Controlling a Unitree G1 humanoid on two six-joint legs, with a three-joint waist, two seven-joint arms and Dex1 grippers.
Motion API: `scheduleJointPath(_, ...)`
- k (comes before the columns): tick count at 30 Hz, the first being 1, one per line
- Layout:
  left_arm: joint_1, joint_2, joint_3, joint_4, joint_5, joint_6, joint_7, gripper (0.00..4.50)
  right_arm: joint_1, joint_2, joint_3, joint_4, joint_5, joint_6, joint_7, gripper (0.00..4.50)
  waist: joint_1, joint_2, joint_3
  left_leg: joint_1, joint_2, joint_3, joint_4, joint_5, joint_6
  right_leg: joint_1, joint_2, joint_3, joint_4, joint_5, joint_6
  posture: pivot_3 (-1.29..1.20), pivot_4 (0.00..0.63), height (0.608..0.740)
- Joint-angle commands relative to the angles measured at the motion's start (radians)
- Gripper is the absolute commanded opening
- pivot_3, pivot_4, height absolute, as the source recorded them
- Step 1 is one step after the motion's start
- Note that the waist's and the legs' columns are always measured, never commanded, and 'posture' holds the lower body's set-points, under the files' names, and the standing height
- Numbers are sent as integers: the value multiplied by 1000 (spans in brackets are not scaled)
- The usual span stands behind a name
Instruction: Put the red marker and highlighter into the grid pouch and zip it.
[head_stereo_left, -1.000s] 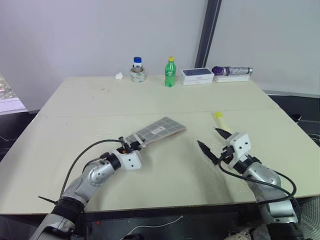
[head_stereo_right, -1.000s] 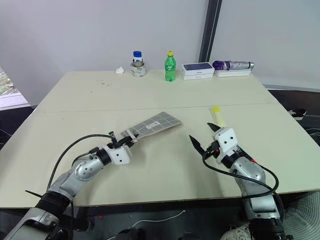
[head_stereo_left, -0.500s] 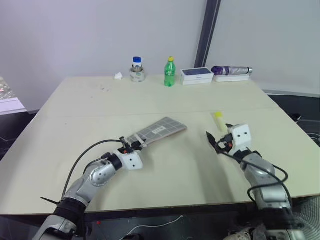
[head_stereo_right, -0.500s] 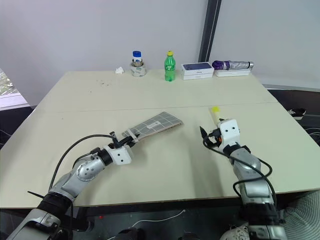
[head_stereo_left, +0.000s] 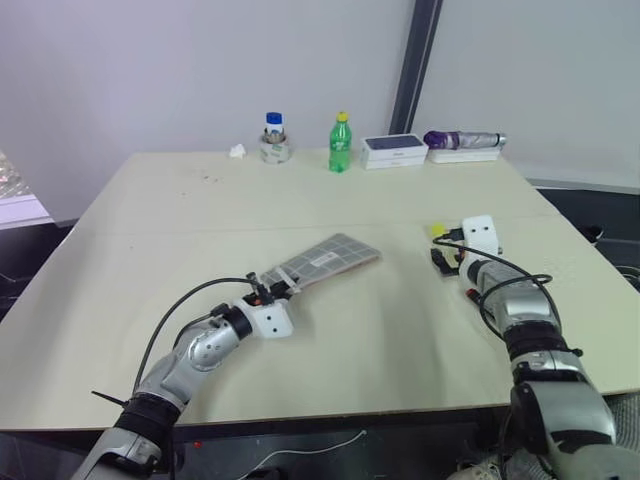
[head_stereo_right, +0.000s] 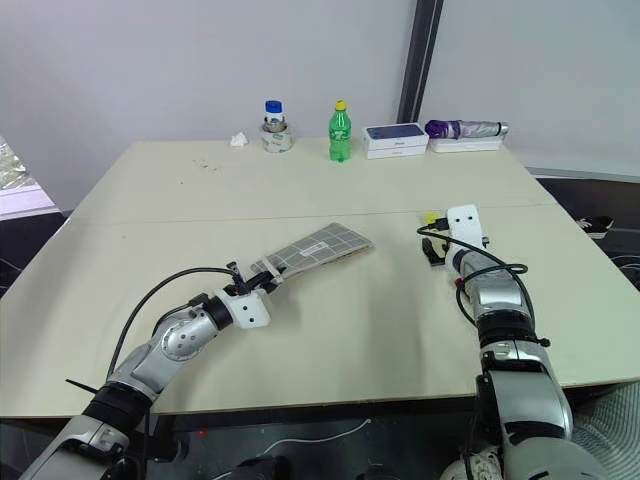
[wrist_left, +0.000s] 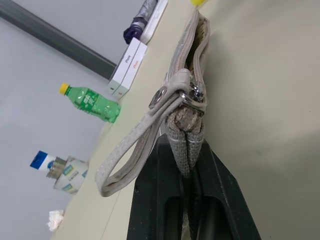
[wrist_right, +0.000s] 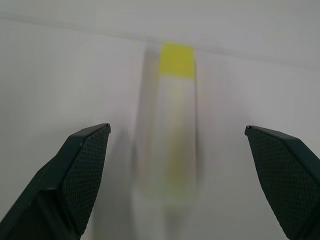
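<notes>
The right gripper's fingers are beside the highlighter's pale body in the right wrist view, so the right gripper needs to close on the highlighter now.
The grid pouch lies slanted at the table's middle, grey with white lines. My left gripper is shut on its near end, by the cord loop; the fingers pinch the fabric. Its zipper slider sits close to the fingers, and the two rows of teeth stand apart beyond it. The highlighter, pale with a yellow cap, lies on the table at the right. My right gripper is open, tilted down, one finger on each side of it and not touching it. The red marker is hidden.
Along the table's far edge stand a blue-capped jar on a tape roll, a green bottle, white boxes and a folded purple umbrella. A crumpled tissue lies left of the jar.
My right arm has reached forward and to the right, and its open gripper now straddles the highlighter. The left gripper has kept its hold on the pouch and hardly moved.
</notes>
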Motion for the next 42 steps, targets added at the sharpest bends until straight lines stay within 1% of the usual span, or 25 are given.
scheduleJointPath(1, 6, 6, 17, -40, -4, 0, 14, 0, -58, -11, -22, 50, 18, 35, 20, 3965, 0, 0, 0, 0, 0, 0, 0, 0, 0, 0, 0, 0, 0, 0, 0, 0, 150, 740)
scheduleJointPath(2, 8, 5, 18, -42, -4, 1, 14, 0, -63, -11, -26, 55, 24, 44, 31, 3660, 0, 0, 0, 0, 0, 0, 0, 0, 0, 0, 0, 0, 0, 0, 0, 0, 150, 740)
scheduleJointPath(3, 9, 4, 18, -44, -4, 3, 15, 0, -63, -12, -19, 56, 14, 41, 27, 3260, 0, 0, 0, 0, 0, 0, 0, 0, 0, 0, 0, 0, 0, 0, 0, 0, 150, 740)
scheduleJointPath(4, 9, 3, 18, -46, -4, 5, 15, 0, -61, -13, -10, 54, 6, 38, 31, 2640, 0, 0, 0, 0, 0, 0, 0, 0, 0, 0, 0, 0, 0, 0, 0, 0, 150, 740)
scheduleJointPath(5, 10, 2, 18, -49, -4, 6, 15, 0, -58, -13, -5, 53, -1, 35, 31, 2228, 1, 0, 0, 0, 0, 0, 0, 0, 0, 0, 0, 0, 0, 0, 0, 0, 150, 740)
scheduleJointPath(7, 8, 0, 15, -52, -1, 9, 14, 0, -50, -9, -12, 27, 9, 31, 40, 1035, 3, 0, 0, 0, 0, 0, 0, 0, 0, 0, 0, 0, 0, 0, 0, 0, 150, 740)
scheduleJointPath(8, 7, -1, 15, -53, -1, 10, 14, 0, -45, -6, -17, 3, 18, 20, 52, 840, 3, 0, 0, 0, 0, 0, 1, 0, 0, 0, 0, 0, 0, 0, 0, 0, 150, 740)
scheduleJointPath(10, 3, -1, 15, -53, -3, 12, 12, 0, -21, 1, -13, -73, 43, -12, 119, 853, 1, 0, 0, 0, 0, 0, 0, 0, 0, 0, 0, 0, 0, 0, 0, 0, 150, 740)
scheduleJointPath(14, -4, -5, 12, -38, -4, 9, 14, 0, 128, 36, 15, -368, 154, -69, 352, 853, 0, 0, 0, -1, 0, 0, -1, 0, 0, -1, 0, 0, 0, 0, 0, 0, 150, 740)
scheduleJointPath(15, -6, -6, 9, -33, -2, 8, 13, 0, 170, 34, 25, -436, 175, -69, 401, 853, 0, 0, 0, -1, 0, 0, -1, 0, 0, -1, 0, 0, 0, 0, 0, 0, 150, 740)
scheduleJointPath(17, -10, -9, 7, -24, -5, 7, 11, 0, 287, 6, 89, -591, 171, -118, 510, 853, 4, 0, 0, -1, 0, 0, 0, 0, 0, -1, 0, 0, 0, 0, 0, 0, 150, 740)
scheduleJointPath(19, -15, -14, 8, -18, -11, 8, 12, 0, 364, -10, 120, -680, 169, -127, 555, 853, 7, 0, 0, -1, 0, -1, 0, 0, 0, 0, 0, -1, 0, 0, 0, 0, 150, 740)
scheduleJointPath(21, -23, -17, 6, -8, -11, 5, 13, 0, 403, -22, 139, -699, 121, -164, 532, 853, 6, 0, 0, -1, 0, -1, 1, 0, 0, 0, 0, 0, 0, 0, 0, 0, 150, 740)
scheduleJointPath(26, -44, -22, -3, 33, -2, -10, 19, 0, 452, -15, 135, -723, 103, -187, 495, 853, 3, 0, 0, 0, 0, -1, 2, 0, 0, 1, 1, 0, 1, 0, 0, 0, 150, 740)
scheduleJointPath(31, -59, -22, 2, 50, -3, -23, 20, 0, 473, -42, 81, -744, 151, -169, 501, 853, 5, 0, 0, 0, 0, -1, 1, 0, 0, 1, 0, 0, 0, 0, 0, 0, 150, 740)
scheduleJointPath(37, -68, -28, 6, 33, -16, -16, 10, 0, 526, -60, 96, -793, 190, -125, 559, 853, 4, 0, 0, 0, 0, -1, 1, 0, 0, 1, 1, 0, 0, 0, 0, 0, 150, 740)
scheduleJointPath(42, -71, -28, 6, 34, -14, -15, 9, 0, 519, -46, 99, -787, 172, -124, 529, 853, 4, 0, 0, 0, 0, -1, 1, 0, 0, 1, 1, 0, 0, 0, 0, 0, 150, 740)
